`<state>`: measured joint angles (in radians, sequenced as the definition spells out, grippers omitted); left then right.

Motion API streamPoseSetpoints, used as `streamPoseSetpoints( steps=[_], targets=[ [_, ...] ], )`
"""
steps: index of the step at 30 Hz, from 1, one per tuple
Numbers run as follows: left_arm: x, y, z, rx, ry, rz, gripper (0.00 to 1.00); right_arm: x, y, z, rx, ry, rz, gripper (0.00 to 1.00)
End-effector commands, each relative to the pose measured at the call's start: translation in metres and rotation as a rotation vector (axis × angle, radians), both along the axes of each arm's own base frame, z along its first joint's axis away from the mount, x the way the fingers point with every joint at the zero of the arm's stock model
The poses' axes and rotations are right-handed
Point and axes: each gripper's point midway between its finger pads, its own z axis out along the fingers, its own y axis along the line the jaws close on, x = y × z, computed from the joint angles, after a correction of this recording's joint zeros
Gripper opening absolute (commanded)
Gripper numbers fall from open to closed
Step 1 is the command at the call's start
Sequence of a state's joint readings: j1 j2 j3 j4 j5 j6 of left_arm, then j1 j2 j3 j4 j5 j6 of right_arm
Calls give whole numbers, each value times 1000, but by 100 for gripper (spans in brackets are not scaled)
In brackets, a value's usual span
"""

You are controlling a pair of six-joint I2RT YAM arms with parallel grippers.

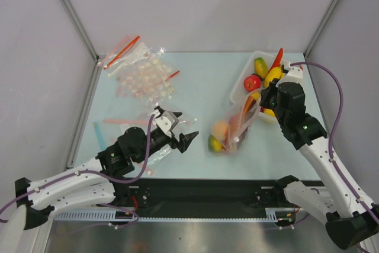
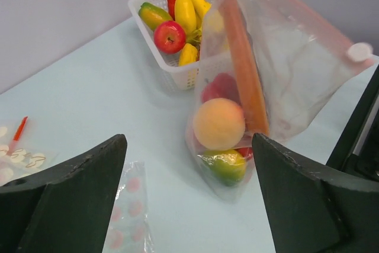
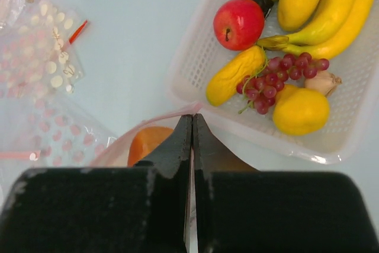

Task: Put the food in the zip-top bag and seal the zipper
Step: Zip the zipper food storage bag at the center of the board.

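Note:
I need to grip the edge of the zip-top bag's opening beside the white slider (image 1: 237, 138) (image 2: 347, 49) with my left gripper next, so the slider stays free for my right gripper to seal.
The zip-top bag (image 1: 239, 124) stands tilted on the table next to the tray, its mouth end lifted. My right gripper (image 1: 264, 96) is shut on the bag's upper edge (image 3: 155, 119). The pink zipper (image 2: 243, 70) runs along the bag's upper edge. Inside the bag lie an orange peach (image 2: 218, 124), a green-yellow mango (image 2: 228, 166) and a red piece (image 2: 221, 86). The peach (image 1: 220, 129) and mango (image 1: 214, 144) rest at the bag's low end. My left gripper (image 1: 181, 130) is open and empty, a short way left of the bag, pointing at it (image 2: 189, 141).
A white tray (image 1: 237, 90) at the back right holds an apple (image 3: 238, 23), bananas (image 3: 323, 4), grapes and other toy fruit. Clear bags printed with pale dots (image 1: 142, 79) lie at the back left; one (image 2: 128, 205) lies under my left gripper.

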<state>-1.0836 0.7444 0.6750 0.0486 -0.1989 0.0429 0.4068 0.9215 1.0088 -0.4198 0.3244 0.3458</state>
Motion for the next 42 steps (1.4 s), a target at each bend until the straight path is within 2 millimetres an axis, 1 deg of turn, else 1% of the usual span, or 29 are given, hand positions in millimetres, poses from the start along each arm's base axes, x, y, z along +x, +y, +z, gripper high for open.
streamPoseSetpoints(
  steps=[1,2,3,5,6,7,12,13,15,16,18,19,20,21,22,24,25,26,27,28,29,30,31,32,33,35,36,39,42],
  targets=[
    [-5,-4,12,-75,-91,-43,93,6,12,12,81,-46,68,0],
    [-5,-5,16,-100,-111,-51,94,6,10,12,82,-46,65,0],
    [-10,-9,12,-91,-119,-91,95,6,11,13,87,-44,73,0],
    [-17,-18,9,-81,-131,-147,95,6,11,13,87,-43,73,0],
    [-23,-24,10,-76,-140,-197,98,5,10,15,89,-48,73,0],
    [-27,-32,5,-55,-139,-243,100,4,10,14,87,-47,75,0],
    [-45,-59,-2,-21,-170,-364,100,3,9,16,90,-54,72,0],
    [-54,-65,-3,-11,-184,-377,100,3,9,16,91,-54,73,0],
    [-58,-74,-5,37,-250,-371,100,3,10,16,92,-55,80,0],
    [-64,-78,-6,58,-267,-343,100,3,10,16,95,-53,79,0],
    [-65,-86,-7,109,-330,-313,100,3,11,16,96,-54,83,0],
    [-73,-91,-8,119,-344,-312,99,3,13,15,97,-52,89,0],
    [-67,-90,-3,124,-370,-256,99,4,13,14,99,-50,87,0],
    [-67,-93,2,118,-383,-240,98,3,14,14,100,-51,93,0],
    [-73,-100,-3,132,-386,-251,96,4,13,15,100,-51,91,0],
    [-75,-108,11,99,-398,-231,94,3,14,15,104,-52,94,0],
    [-78,-117,2,122,-394,-243,93,3,14,14,104,-52,95,0],
    [-82,-123,2,119,-390,-254,92,3,14,15,102,-54,96,0],
    [-82,-130,8,115,-390,-251,91,3,14,14,105,-53,95,0],
    [-84,-136,6,123,-386,-246,91,3,14,14,103,-54,96,0],
    [-82,-146,-7,162,-381,-243,91,3,14,15,105,-59,96,0],
    [-79,-152,-3,161,-380,-219,90,2,13,16,107,-62,93,0],
    [-78,-157,-3,165,-378,-208,89,2,13,16,105,-62,94,0],
    [-75,-165,-16,196,-369,-198,88,1,13,16,106,-64,94,0],
    [-74,-170,-12,189,-366,-187,87,1,13,18,107,-68,93,0],
    [-70,-178,-21,212,-350,-153,81,0,12,20,106,-76,93,0],
    [-68,-181,-16,203,-348,-138,80,-1,12,19,107,-75,92,0],
    [-64,-186,-16,211,-349,-117,72,-1,11,20,108,-79,91,0],
    [-63,-190,-16,218,-350,-110,53,-1,13,19,110,-75,96,0]
  ],
)
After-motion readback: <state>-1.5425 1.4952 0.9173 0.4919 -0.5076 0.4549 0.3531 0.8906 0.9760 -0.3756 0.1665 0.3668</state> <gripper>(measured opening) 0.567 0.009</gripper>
